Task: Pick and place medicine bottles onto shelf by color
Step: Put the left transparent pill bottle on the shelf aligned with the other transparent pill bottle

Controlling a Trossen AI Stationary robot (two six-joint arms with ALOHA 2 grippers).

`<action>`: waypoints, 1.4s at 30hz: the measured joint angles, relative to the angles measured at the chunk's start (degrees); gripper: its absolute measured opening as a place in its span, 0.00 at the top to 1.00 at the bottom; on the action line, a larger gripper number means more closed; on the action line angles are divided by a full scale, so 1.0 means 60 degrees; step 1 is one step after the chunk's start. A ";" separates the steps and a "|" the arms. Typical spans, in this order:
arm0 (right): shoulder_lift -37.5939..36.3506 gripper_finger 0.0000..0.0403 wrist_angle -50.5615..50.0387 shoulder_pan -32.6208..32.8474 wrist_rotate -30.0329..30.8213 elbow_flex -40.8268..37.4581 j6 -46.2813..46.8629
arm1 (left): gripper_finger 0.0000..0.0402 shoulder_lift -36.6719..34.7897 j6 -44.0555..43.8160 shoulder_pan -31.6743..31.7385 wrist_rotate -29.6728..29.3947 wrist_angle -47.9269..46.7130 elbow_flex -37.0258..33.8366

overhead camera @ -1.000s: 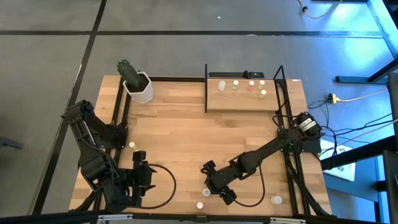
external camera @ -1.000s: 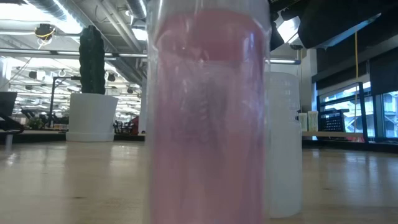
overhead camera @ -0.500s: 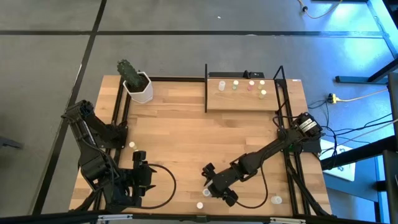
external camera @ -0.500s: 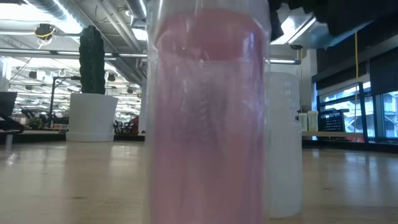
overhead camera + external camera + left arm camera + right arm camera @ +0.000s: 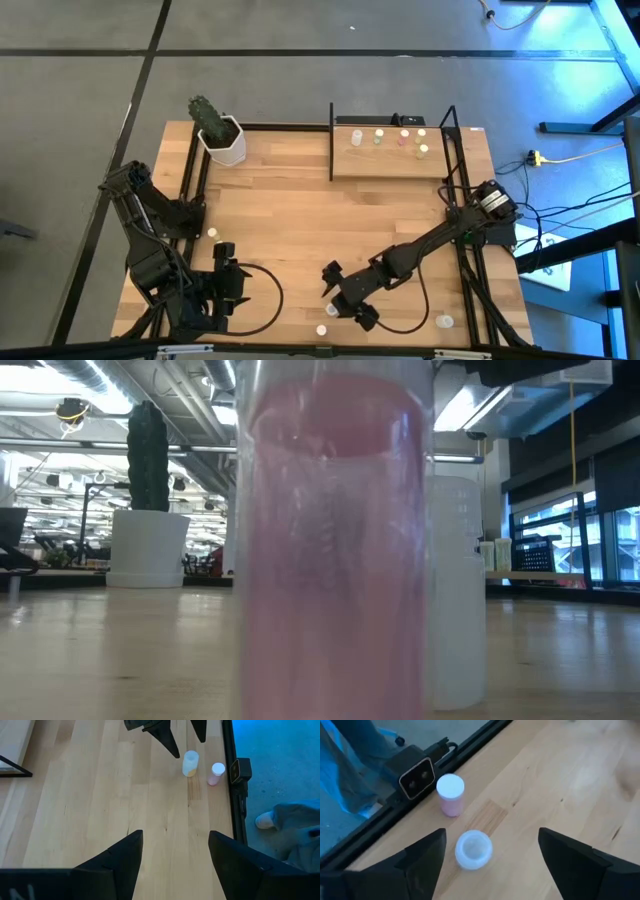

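Note:
My right gripper's fingers end above the translucent bottle's top (image 5: 332, 310) (image 5: 473, 849), so it is too early to close on the bottle, and the gripper lowers first from here.
Near the table's front edge stand two medicine bottles: a whitish translucent one (image 5: 473, 850) (image 5: 333, 309) and a pink one with a white cap (image 5: 451, 794) (image 5: 322, 329). My right gripper (image 5: 490, 865) (image 5: 340, 298) is open and slants down over the translucent bottle, one finger on either side, both clear of it. My left gripper (image 5: 175, 865) (image 5: 232, 278) hangs open and empty at the front left. The shelf (image 5: 390, 165) at the far right carries several bottles (image 5: 379, 136). In the low view the pink bottle (image 5: 335, 540) fills the picture, with the whitish one (image 5: 455, 590) behind it.
A white pot with a cactus (image 5: 222, 140) stands at the far left. Single bottles stand at the left (image 5: 212, 233) and at the front right (image 5: 445, 322). A small black camera (image 5: 417, 777) sits on the front frame beside the pink bottle.
My right gripper has opened wider and rolled a little while staying over the two front bottles. In the low view its dark shape has drawn up toward the picture's top. The bottles have not moved.

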 joint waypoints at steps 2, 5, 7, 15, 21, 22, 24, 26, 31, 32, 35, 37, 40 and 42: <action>0.0076 0.21 0.0091 -0.0045 -0.0041 0.0001 0.0280 | 0.45 0.0000 0.0000 -0.0001 0.0000 -0.0004 0.0000; 0.0152 0.21 0.0079 -0.0064 -0.0237 -0.0004 0.0625 | 0.45 0.0000 0.0000 0.0000 0.0000 0.0000 0.0000; 0.0166 0.21 0.0161 -0.0064 -0.0240 0.0000 0.0761 | 0.45 0.0000 0.0000 -0.0001 0.0004 0.0000 0.0000; 0.0462 0.26 0.0218 -0.0064 -0.0741 0.0002 0.1262 | 0.45 0.0000 -0.0001 -0.0001 0.0001 0.0004 0.0000; 0.0811 0.31 0.0404 -0.0061 -0.0759 0.0000 0.1287 | 0.45 0.0000 0.0000 -0.0003 0.0000 0.0004 0.0000; 0.0920 0.31 0.0439 -0.0061 -0.0758 0.0000 0.1294 | 0.45 0.0000 0.0000 -0.0003 0.0000 0.0004 0.0000; 0.1084 0.32 0.0557 -0.0061 -0.0756 0.0000 0.1285 | 0.45 0.0000 0.0000 -0.0003 0.0003 0.0004 0.0000; 0.1184 0.32 0.0691 -0.0061 -0.0708 0.0000 0.1294 | 0.45 0.0000 0.0000 -0.0001 0.0000 0.0004 0.0000; 0.1237 0.33 0.0806 -0.0061 -0.0690 -0.0004 0.1378 | 0.45 0.0000 0.0000 0.0000 0.0000 0.0004 0.0000; 0.1237 0.34 0.0799 -0.0061 -0.0685 -0.0004 0.1382 | 0.45 0.0000 0.0000 0.0000 0.0000 0.0004 0.0000; 0.1237 0.39 0.0802 -0.0061 -0.0681 -0.0004 0.1550 | 0.45 0.0000 0.0000 -0.0001 0.0001 0.0001 0.0000; 0.1237 0.43 0.0793 -0.0061 -0.0678 -0.0004 0.1560 | 0.45 0.0000 0.0000 -0.0004 0.0000 0.0000 0.0000; 0.1237 0.52 0.0798 -0.0061 -0.0678 -0.0004 0.1592 | 0.45 0.0000 0.0000 -0.0004 0.0003 0.0003 0.0000; 0.1237 0.58 0.0787 -0.0061 -0.0674 -0.0004 0.1741 | 0.45 0.0000 0.0000 -0.0004 0.0000 0.0002 0.0000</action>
